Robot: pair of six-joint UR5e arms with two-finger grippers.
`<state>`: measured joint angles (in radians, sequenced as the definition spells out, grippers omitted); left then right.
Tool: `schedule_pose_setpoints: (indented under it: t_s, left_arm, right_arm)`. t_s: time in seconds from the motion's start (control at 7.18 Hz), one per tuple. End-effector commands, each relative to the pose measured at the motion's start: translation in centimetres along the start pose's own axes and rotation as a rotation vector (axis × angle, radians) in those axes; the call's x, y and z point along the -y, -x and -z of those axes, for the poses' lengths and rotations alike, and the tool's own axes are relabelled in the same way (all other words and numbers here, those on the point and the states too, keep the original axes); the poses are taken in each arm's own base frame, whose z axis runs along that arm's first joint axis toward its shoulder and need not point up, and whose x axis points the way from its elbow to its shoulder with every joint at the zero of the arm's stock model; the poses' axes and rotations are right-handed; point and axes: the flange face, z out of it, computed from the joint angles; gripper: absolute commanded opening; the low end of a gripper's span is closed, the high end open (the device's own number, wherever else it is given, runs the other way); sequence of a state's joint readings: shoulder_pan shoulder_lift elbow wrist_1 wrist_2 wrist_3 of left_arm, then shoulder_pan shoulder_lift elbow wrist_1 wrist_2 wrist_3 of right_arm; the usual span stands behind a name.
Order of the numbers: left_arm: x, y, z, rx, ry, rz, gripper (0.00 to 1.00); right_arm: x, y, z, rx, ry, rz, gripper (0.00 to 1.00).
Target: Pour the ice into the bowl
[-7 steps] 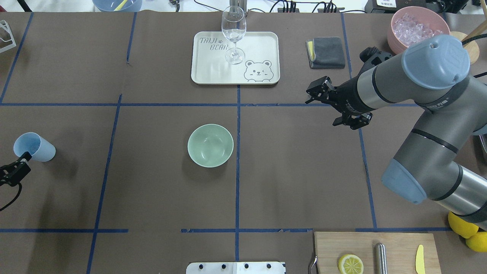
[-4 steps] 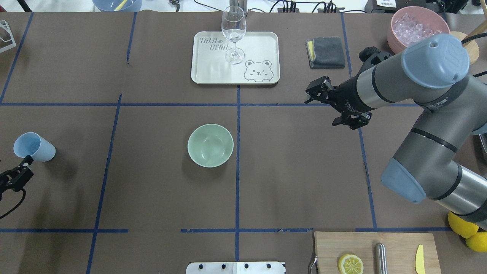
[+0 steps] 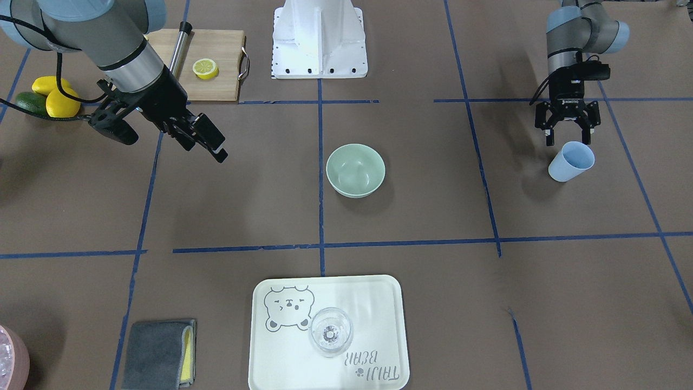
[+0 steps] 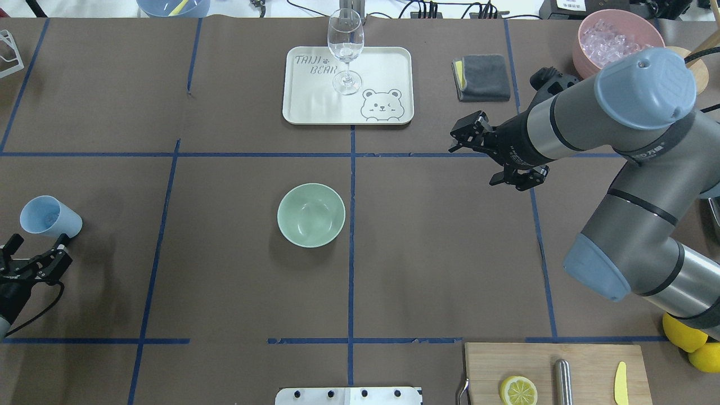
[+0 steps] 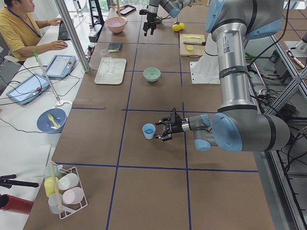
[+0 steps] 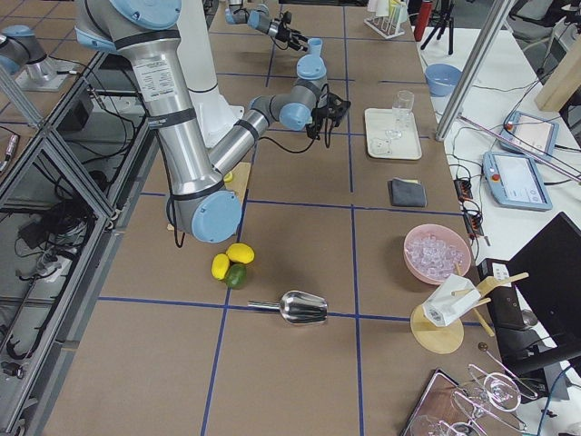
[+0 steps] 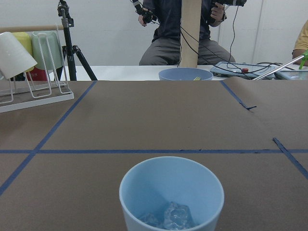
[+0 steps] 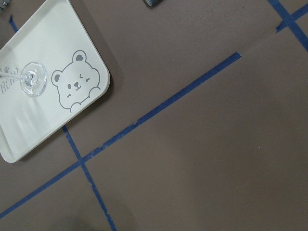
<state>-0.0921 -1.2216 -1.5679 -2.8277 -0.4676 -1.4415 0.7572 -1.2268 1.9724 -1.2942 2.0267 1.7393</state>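
Note:
Next, the left gripper grabs the light blue cup around its outer side [image 3: 562, 168] to empty it into the green bowl, since loose ice cubes sit inside.
The pale mint-green bowl [image 4: 311, 215] stands empty at the table's middle, and also shows in the front view [image 3: 355, 169]. A light blue cup [image 4: 50, 216] stands upright at the far left. In the left wrist view it [image 7: 172, 197] holds a few clear ice cubes [image 7: 175, 215]. My left gripper [image 4: 38, 243] is open and empty, just behind the cup on the robot's side and apart from it; in the front view it [image 3: 568, 141] points at the cup [image 3: 571, 161]. My right gripper [image 4: 475, 163] is open and empty, hovering right of the bowl.
A cream tray [image 4: 388, 62] with a wine glass [image 4: 345, 50] sits at the back centre. A grey cloth [image 4: 484, 77] and a pink bowl of ice [image 4: 616, 39] are at the back right. A cutting board [image 4: 585, 365] with a lemon half [image 4: 518, 390] and lemons [image 4: 683, 332] lie front right.
My left gripper has come down a little beside the cup, and its fingers now show spread apart. The cup stays put. The right arm has barely moved.

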Motion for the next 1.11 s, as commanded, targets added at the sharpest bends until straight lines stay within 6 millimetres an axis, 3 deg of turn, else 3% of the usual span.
schedule_pose_setpoints:
  t_s: [0.0, 0.42, 0.97]
  left_arm:
    - [-2.6, -1.3, -1.3, 0.0, 0.0, -0.041, 1.0]
    - [-1.6, -0.4, -2.6, 0.033, -0.029, -0.038, 1.0]
    - [-0.7, -1.5, -5.3, 0.069, -0.069, -0.006, 1.0]
  right_arm:
    - [-0.1, 0.1, 0.2, 0.005, 0.002, 0.002, 1.0]
    - [-0.2, 0.1, 0.4, 0.005, 0.002, 0.002, 1.0]
    - [-0.2, 0.3, 0.4, 0.008, 0.002, 0.003, 1.0]
